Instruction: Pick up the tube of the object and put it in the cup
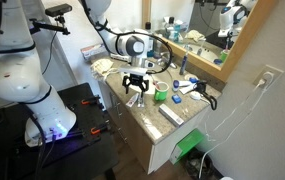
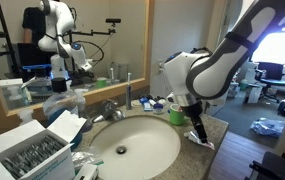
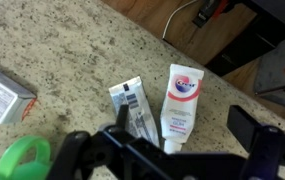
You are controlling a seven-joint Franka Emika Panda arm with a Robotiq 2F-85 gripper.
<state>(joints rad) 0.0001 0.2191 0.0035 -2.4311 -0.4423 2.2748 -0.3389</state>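
I need to lower my gripper before I close it on the white tube (image 3: 181, 106). My open fingers are above the tube between them in an exterior view.
In the wrist view a small white toothpaste tube (image 3: 181, 106) with a red and blue label lies flat on the speckled counter. A second small whitish tube (image 3: 130, 104), printed side up, lies just left of it. My gripper (image 3: 182, 135) is open and empty above them, with the white tube between its fingers. The green cup (image 3: 22, 160) stands at the lower left. In both exterior views my gripper (image 1: 135, 97) (image 2: 199, 130) hangs over the counter's corner, beside the green cup (image 1: 161, 96) (image 2: 175, 117). The tubes are visible there.
A long flat white bar (image 3: 2, 95) (image 1: 169, 115) lies near the cup. The round white sink basin (image 2: 132, 148) and faucet (image 2: 110, 108) take up the counter's middle. Bottles and toiletries (image 1: 187, 87) stand along the mirror. The counter edge (image 3: 197, 60) is close to the tubes.
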